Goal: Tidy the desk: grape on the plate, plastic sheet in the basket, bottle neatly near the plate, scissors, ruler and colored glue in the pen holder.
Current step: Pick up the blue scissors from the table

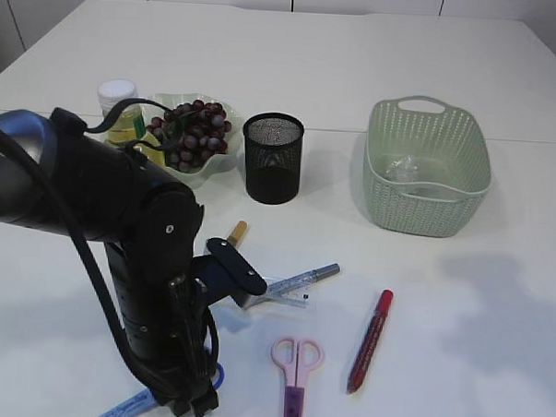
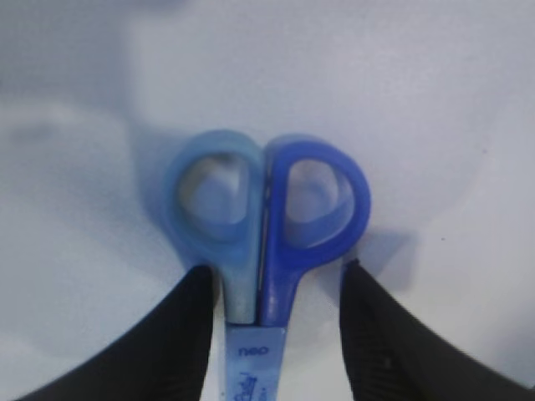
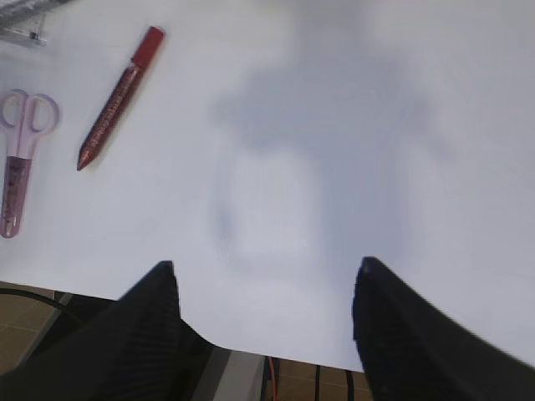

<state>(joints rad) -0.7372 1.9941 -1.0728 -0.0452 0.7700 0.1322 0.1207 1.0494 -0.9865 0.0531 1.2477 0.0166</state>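
Observation:
The blue scissors have finger loops that spread wider than my open fingers. My left gripper will next grab the scissors by their narrow neck below the finger loops.
Blue scissors lie flat on the table, handles away from the camera. My left gripper is open and straddles their neck, a finger on each side with small gaps. In the exterior view the left arm hides the middle of them; the blue sheathed end and part of a blue handle show. Pink scissors and a red glue pen lie at the front. A clear ruler lies beside the arm. Grapes sit on the plate, with the bottle to the left of it. My right gripper hangs open and empty over the table's front edge.
The black mesh pen holder stands at the middle back. The green basket at the right holds a crumpled plastic sheet. A grey pen and a yellow-tipped stick lie near the ruler.

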